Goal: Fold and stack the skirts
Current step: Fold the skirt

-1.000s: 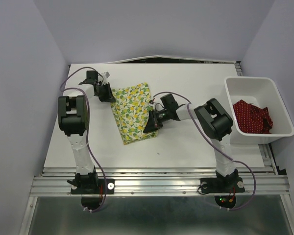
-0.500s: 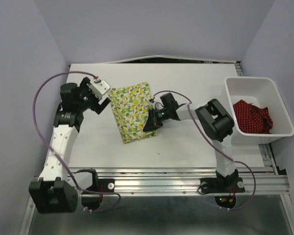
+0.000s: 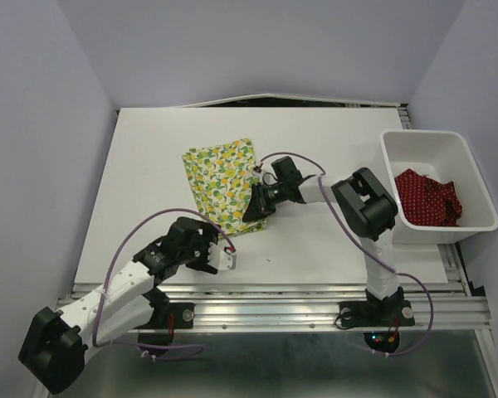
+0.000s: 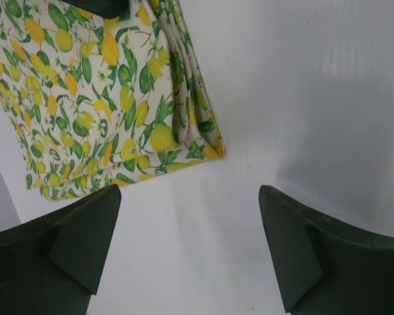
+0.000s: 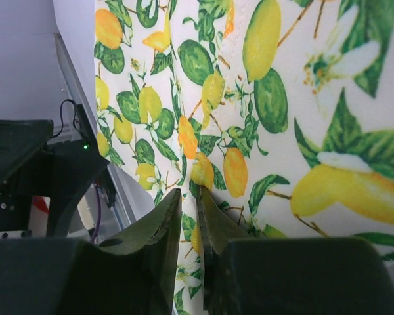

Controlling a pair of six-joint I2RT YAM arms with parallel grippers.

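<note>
My left gripper next needs to grab the lemon-print skirt (image 3: 220, 184) at the middle of its near edge (image 3: 224, 229), close to where my right gripper is opening, to fold the skirt.
The lemon-print skirt (image 3: 220, 184) lies folded into a slanted rectangle on the white table (image 3: 149, 166). My right gripper (image 3: 254, 215) sits at its right edge, the jaws still nearly together but opening, with the printed cloth (image 5: 282, 98) showing between the tips (image 5: 189, 191). My left gripper (image 3: 216, 249) hangs low near the table's front edge, apart from the skirt. Its fingers stand wide open (image 4: 190, 190) over bare table, and the skirt's near corner (image 4: 85, 98) shows above them. The red dotted skirt (image 3: 427, 197) lies crumpled in the white bin (image 3: 423, 137).
The bin stands at the table's right edge. A metal rail (image 3: 266, 311) runs along the near side by the arm bases. Purple walls close in the left, back and right. The left arm's cable (image 3: 141, 228) loops over the front left of the table.
My left gripper has opened, let go of the lemon skirt's left edge, and swung back from the far left to the table's front edge. The right gripper has stayed at the skirt's right edge.
</note>
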